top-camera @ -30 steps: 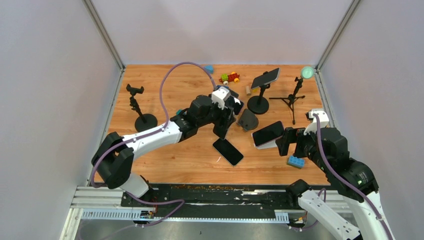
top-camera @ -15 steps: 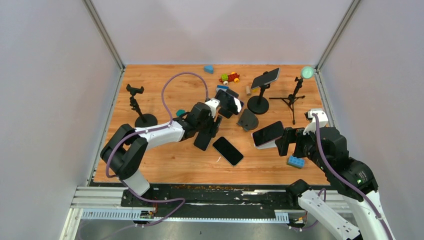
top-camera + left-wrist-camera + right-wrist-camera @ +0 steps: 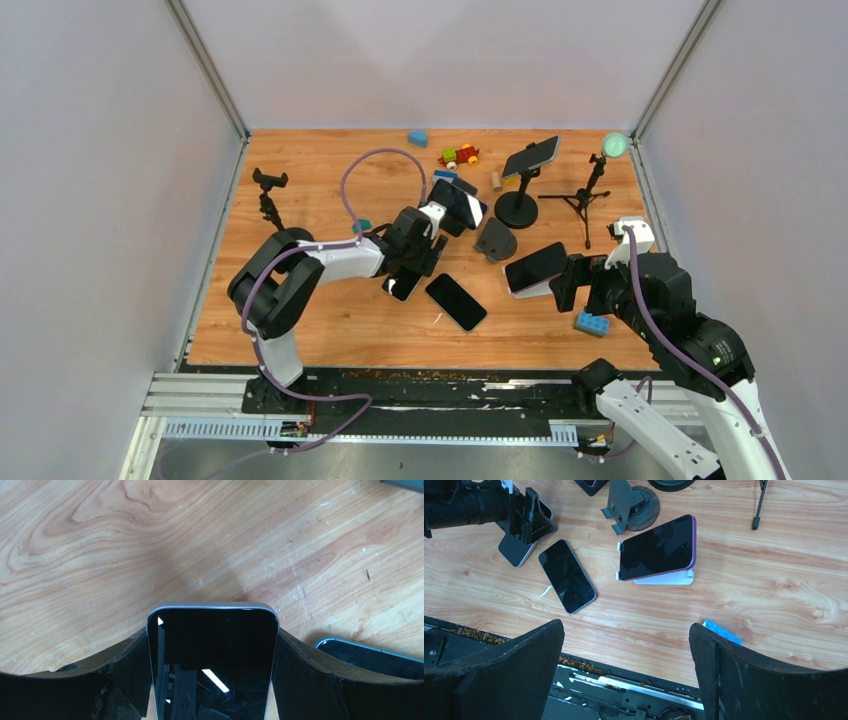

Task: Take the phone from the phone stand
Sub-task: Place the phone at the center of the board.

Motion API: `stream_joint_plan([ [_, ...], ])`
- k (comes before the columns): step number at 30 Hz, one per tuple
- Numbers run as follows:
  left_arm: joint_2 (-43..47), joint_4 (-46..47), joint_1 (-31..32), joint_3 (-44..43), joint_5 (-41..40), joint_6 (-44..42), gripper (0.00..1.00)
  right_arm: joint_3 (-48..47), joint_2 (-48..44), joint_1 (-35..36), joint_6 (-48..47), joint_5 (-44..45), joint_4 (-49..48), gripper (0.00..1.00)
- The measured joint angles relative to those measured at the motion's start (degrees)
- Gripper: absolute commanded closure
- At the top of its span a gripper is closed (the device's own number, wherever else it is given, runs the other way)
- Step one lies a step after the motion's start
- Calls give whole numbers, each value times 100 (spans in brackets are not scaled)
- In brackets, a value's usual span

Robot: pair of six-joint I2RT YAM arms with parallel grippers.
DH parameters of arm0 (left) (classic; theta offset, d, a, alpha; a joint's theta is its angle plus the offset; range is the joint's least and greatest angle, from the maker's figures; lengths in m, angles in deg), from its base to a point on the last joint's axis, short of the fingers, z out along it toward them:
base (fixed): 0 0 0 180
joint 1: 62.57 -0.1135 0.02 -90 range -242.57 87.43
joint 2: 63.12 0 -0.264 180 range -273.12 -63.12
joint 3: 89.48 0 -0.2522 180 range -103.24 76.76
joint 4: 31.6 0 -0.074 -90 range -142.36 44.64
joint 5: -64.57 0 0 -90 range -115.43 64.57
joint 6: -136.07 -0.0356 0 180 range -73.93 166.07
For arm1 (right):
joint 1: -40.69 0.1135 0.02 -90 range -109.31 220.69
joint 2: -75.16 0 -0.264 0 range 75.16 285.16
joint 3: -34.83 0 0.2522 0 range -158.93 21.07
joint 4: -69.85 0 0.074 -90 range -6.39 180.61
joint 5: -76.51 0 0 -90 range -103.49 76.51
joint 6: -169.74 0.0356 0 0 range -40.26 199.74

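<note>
The robot's left hand is holding the black phone (image 3: 401, 285) low over the wood, so it should open now and the phone would rest on the wood.
My left gripper (image 3: 409, 266) is shut on a black phone (image 3: 212, 672), its long edges pressed against both fingers (image 3: 125, 665). The phone (image 3: 401, 285) is held low over the wood, left of a second phone (image 3: 456, 301) that lies flat. Whether it touches the table I cannot tell. An empty dark phone stand (image 3: 495, 241) sits just right of the left wrist. Near the table's front right my right gripper (image 3: 566, 283) stands open and empty (image 3: 626, 665), close to a purple-edged phone (image 3: 656, 547) that leans on a white stand (image 3: 664, 578).
More stands hold phones at the back (image 3: 530, 156) and behind the left wrist (image 3: 458, 203). An empty clamp stand (image 3: 270, 200) is at far left, a tripod (image 3: 585, 200) at right. A blue brick (image 3: 591, 323) lies by my right gripper; small toys (image 3: 459, 155) at the back.
My left gripper has carried the phone left and down from beside the dark stand to just over the wood. The right arm has stayed where it was.
</note>
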Motion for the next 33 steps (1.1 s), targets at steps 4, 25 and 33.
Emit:
stream_joint_plan([
  [4,-118,24,0,-129,2,-11,63,0,2,0,0,-2,0,3],
  [25,-160,74,0,-162,-26,20,10,0,33,0,0,-9,0,3],
  [33,-160,90,0,-157,-92,46,6,0,33,0,0,-11,0,3],
])
